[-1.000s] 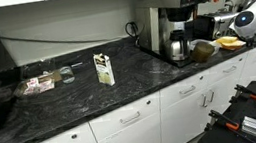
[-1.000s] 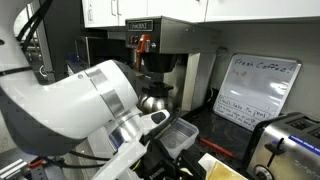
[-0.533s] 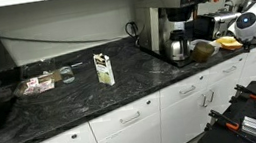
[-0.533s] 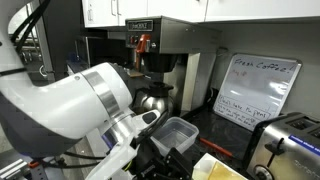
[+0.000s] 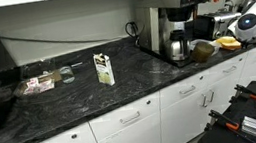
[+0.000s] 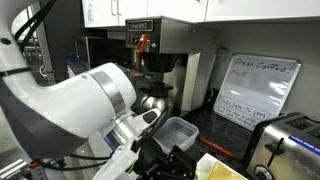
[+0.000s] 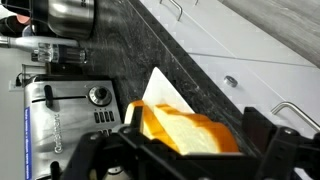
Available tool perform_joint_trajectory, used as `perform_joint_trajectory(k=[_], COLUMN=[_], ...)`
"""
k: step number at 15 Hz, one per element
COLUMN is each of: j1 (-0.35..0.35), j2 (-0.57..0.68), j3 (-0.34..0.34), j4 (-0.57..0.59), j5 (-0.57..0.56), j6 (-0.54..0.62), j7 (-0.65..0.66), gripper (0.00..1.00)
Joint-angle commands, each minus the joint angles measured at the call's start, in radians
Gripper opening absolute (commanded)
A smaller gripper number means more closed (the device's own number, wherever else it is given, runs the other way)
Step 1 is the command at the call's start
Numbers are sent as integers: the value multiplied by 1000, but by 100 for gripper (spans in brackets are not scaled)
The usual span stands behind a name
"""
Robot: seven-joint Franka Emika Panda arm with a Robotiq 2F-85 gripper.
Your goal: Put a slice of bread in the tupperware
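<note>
My gripper grips one slice of bread by the crust end nearest my gripper next, to lower it into the tupperware.
In the wrist view, yellowish-tan slices of bread [image 7: 190,130] lie stacked on a white sheet [image 7: 163,93] on the dark counter. My gripper [image 7: 195,138] is open, with one finger on each side of the slices; the right finger stands a little apart from them. In an exterior view the bread [image 5: 230,42] lies at the far end of the counter under the arm. In an exterior view the clear tupperware [image 6: 178,132] stands empty beside the coffee machine, just behind my gripper [image 6: 165,160], with the bread [image 6: 215,168] below.
A coffee machine [image 5: 177,24] with a steel pot [image 7: 65,14] stands by the bread. A round dark brown lump [image 5: 203,50] sits beside it. A silver toaster [image 6: 290,135] [image 7: 70,110] and a whiteboard [image 6: 255,90] are close. A carton [image 5: 103,69] and a bag [image 5: 41,84] lie farther along the counter.
The arm has shifted slightly over the bread. The bread and the tupperware have not moved.
</note>
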Motion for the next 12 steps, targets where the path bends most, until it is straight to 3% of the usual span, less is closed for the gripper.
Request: perform_joint_trajectory(k=[1, 10, 12], j1=[-10, -26, -28], j2=[51, 108, 114], j3=[15, 46, 53], j4=[37, 90, 95], j5=[-37, -84, -105], j6=[26, 50, 61], j7=[69, 170, 196], gripper=[100, 100, 83])
